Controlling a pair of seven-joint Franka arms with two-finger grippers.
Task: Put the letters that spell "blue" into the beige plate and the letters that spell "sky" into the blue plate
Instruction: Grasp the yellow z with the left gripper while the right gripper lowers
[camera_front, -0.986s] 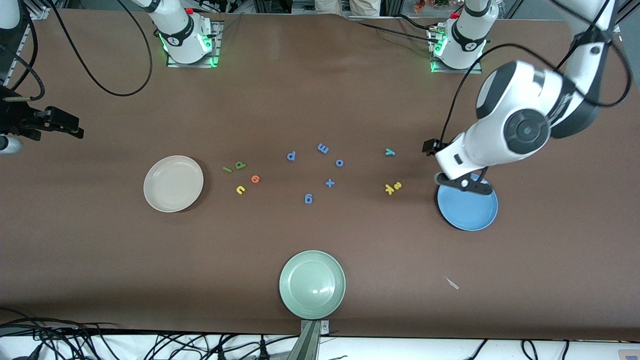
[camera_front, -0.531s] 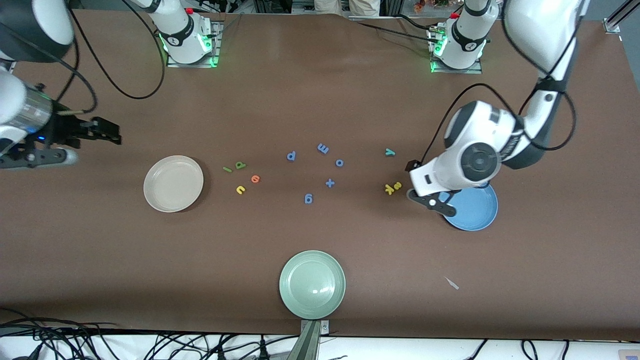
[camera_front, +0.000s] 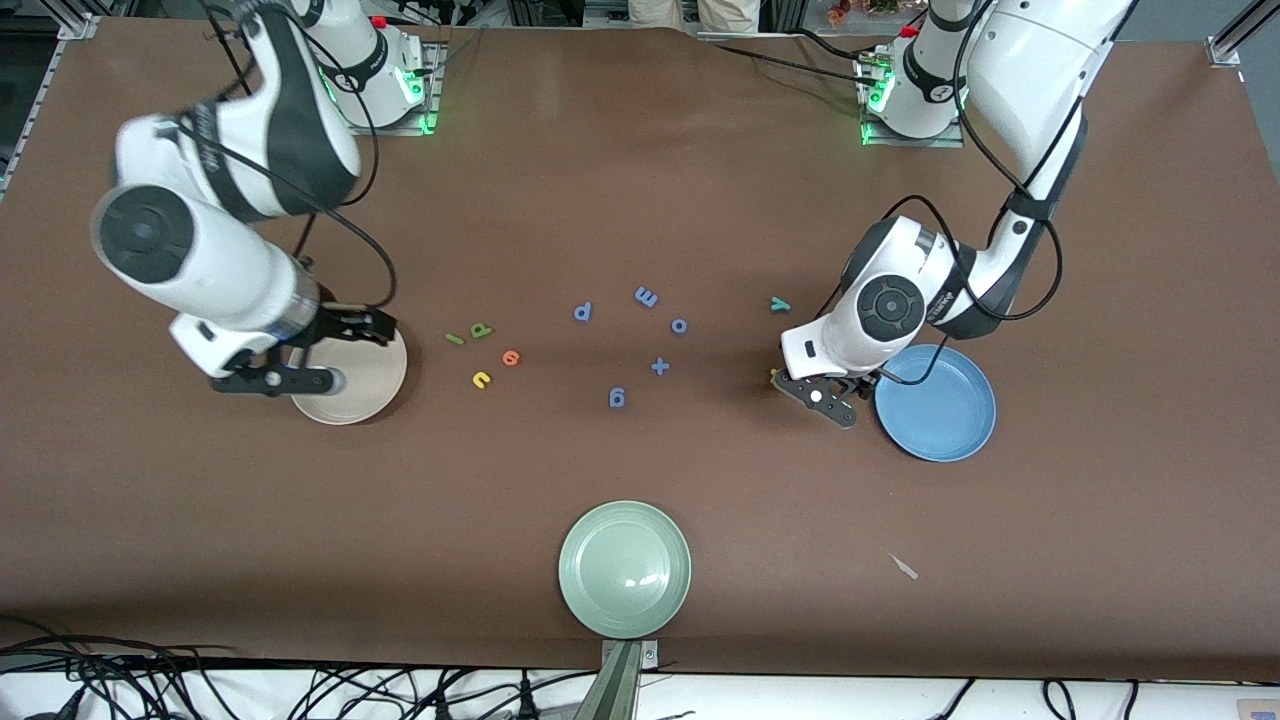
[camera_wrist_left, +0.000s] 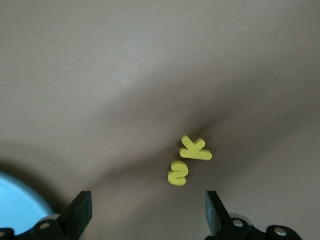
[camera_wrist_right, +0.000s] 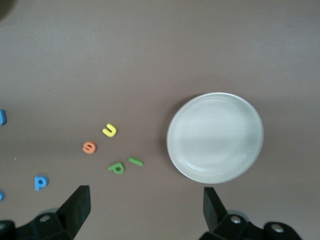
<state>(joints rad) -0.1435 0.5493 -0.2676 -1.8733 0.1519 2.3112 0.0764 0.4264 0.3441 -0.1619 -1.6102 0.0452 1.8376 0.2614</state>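
Note:
My left gripper's fingers are still above the yellow "s", with only tabletop between them, so it is too early to close before the gripper lowers.
The yellow "k" (camera_wrist_left: 196, 149) and yellow "s" (camera_wrist_left: 178, 173) lie touching on the table, just ahead of my open, empty left gripper (camera_wrist_left: 147, 207), which hangs low over them (camera_front: 820, 396) beside the blue plate (camera_front: 940, 410). The teal "y" (camera_front: 780, 304) lies farther from the front camera. My right gripper (camera_front: 275, 381), open and empty (camera_wrist_right: 145, 202), hovers at the beige plate's (camera_front: 360, 385) edge. Beside that plate (camera_wrist_right: 215, 137), toward the table's middle, lie the green "l" (camera_front: 455, 339), green "b" (camera_front: 481, 330), orange "e" (camera_front: 511, 357) and yellow "u" (camera_front: 481, 378).
Several blue letters, among them "p" (camera_front: 583, 312), "m" (camera_front: 646, 296), "o" (camera_front: 679, 325) and "g" (camera_front: 617, 398), are scattered mid-table. A pale green plate (camera_front: 625, 570) sits near the front edge. A small pale scrap (camera_front: 904, 567) lies nearer the front camera than the blue plate.
The left gripper has shifted off the blue plate to above the "s" and "k". The right arm has swung in from its end of the table to the beige plate.

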